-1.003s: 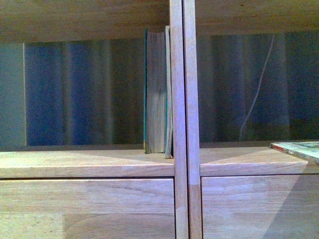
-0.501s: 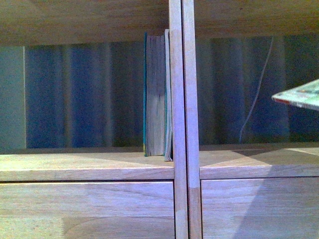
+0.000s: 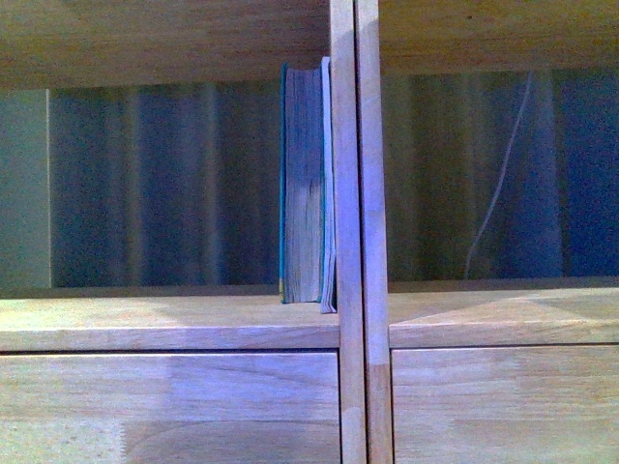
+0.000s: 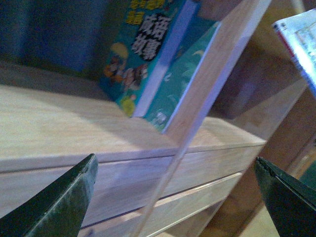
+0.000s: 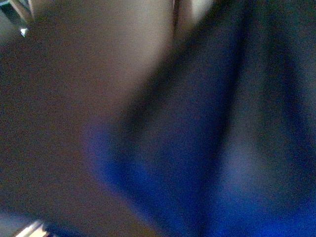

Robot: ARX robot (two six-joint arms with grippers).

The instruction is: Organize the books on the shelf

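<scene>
The thin paperback (image 4: 298, 39) should stand upright beside the teal-covered book (image 4: 140, 57), so my left gripper should grab it by its spine next.
The light-wood shelf (image 3: 174, 324) fills the front view. The teal-covered book (image 3: 303, 184) stands upright in the left compartment, with a thinner book (image 3: 327, 184) between it and the centre divider (image 3: 358, 193). Both show in the left wrist view, the teal book (image 4: 143, 49) with a cartoon cover. My left gripper (image 4: 174, 163) is open and empty, in front of the shelf board edge below these books. The thin paperback (image 4: 298, 39) shows only as a pale corner in the left wrist view. My right gripper is shut on it, out of the front view. The right wrist view is a dark blur.
Two plain drawer fronts (image 3: 164, 406) (image 3: 503, 406) lie under the shelf board. A white cable (image 3: 498, 184) hangs behind the open-backed right compartment, against a dark blue curtain. The upper shelf board (image 3: 164, 39) roofs the compartments.
The thin paperback rose from the right compartment's board at the right edge of the front view, tilted, and has left that view. The standing books have not moved.
</scene>
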